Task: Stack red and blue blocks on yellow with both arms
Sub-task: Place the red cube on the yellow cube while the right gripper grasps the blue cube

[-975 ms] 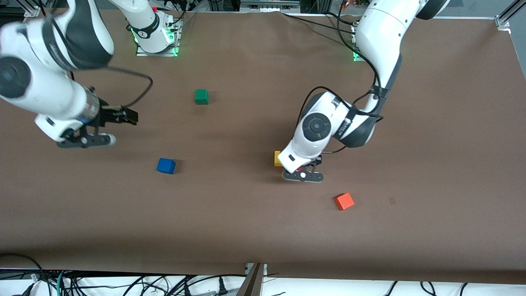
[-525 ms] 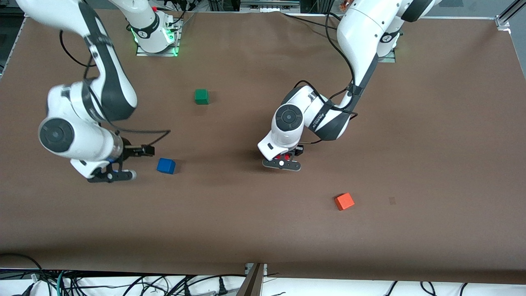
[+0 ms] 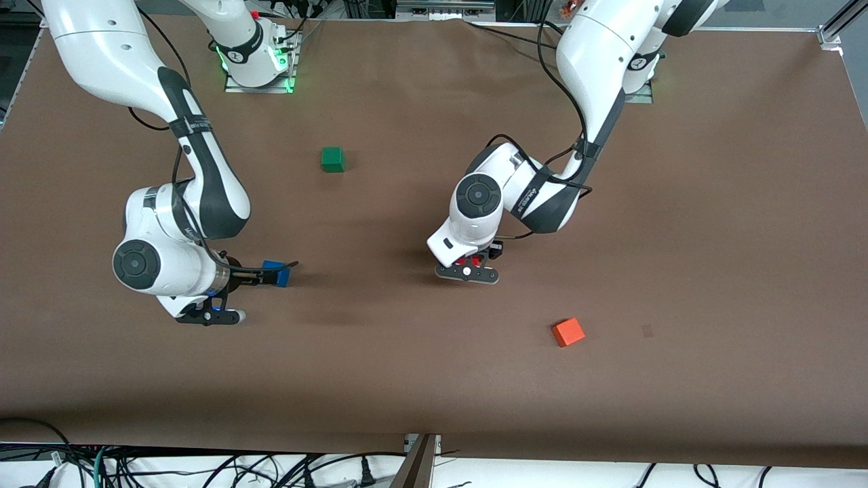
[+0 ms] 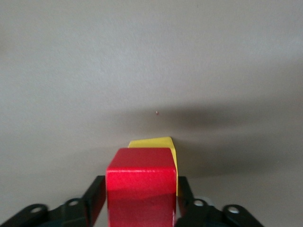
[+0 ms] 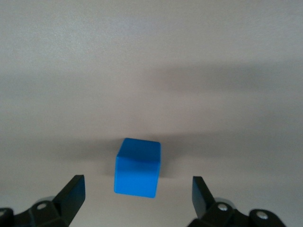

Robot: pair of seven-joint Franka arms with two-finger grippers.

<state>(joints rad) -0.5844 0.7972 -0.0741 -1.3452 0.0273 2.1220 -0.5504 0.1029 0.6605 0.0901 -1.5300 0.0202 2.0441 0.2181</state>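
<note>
I will next grip the blue block's opposite sides with my right gripper, so that I can stack the blue block (image 3: 278, 272) on the red block.
The red block (image 4: 141, 184) sits between my left gripper's (image 4: 141, 194) fingers (image 4: 98, 196), which press its two sides. It rests on the yellow cube (image 4: 163, 143), of which only an edge shows under it. From the front, the left gripper (image 3: 468, 266) and a bit of the red block (image 3: 464, 260) show mid-table; the hand hides the yellow cube. The blue block (image 3: 278, 272) lies on the table toward the right arm's end. My right gripper (image 3: 261, 276) is open low over it. The blue block (image 5: 137, 166) stands between the spread fingertips (image 5: 75, 187), untouched.
A green cube (image 3: 332, 159) lies farther from the front camera, between the two arms. An orange cube (image 3: 568, 332) lies nearer the camera, toward the left arm's end. The brown table (image 3: 434, 379) stretches wide around them.
The right arm swung down and across until its open gripper straddled the blue block. The left gripper carried the red block over the yellow cube, then stayed there.
</note>
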